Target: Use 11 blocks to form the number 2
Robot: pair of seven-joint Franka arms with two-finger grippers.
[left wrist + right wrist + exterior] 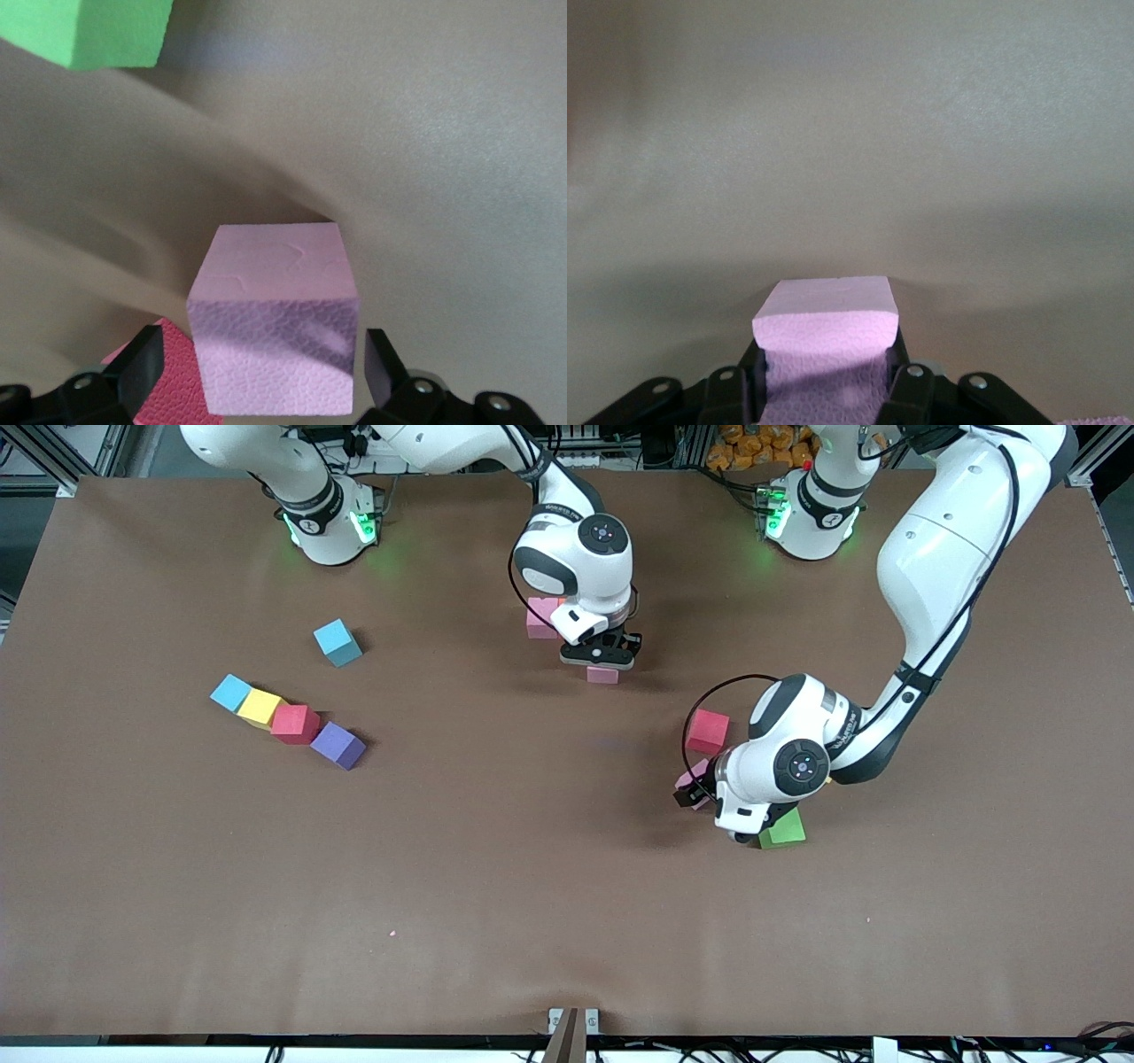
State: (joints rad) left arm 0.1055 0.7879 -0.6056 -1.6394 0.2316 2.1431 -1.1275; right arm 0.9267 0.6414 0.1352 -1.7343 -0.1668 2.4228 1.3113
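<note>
Left fingers would hold the pink block's lower sides, so the left gripper should close.
My right gripper [602, 662] is shut on a pink block [602, 676], low at the table's middle; in the right wrist view the block [824, 319] sits tight between the fingers [897, 372]. A second pink block [540, 617] lies under that arm. My left gripper [695, 790] is open around a third pink block [692, 778]; in the left wrist view the block [275, 328] stands on the table with a gap to each finger [146, 367]. A red block [708, 732] and a green block [783, 828] lie beside it. Some orange things are visible behind the table.
Toward the right arm's end, a light-blue cube [231, 692], a yellow block [260, 707], a red block [295, 724] and a purple block [337, 745] touch in a slanted row. Another light-blue cube [337, 642] lies alone near them.
</note>
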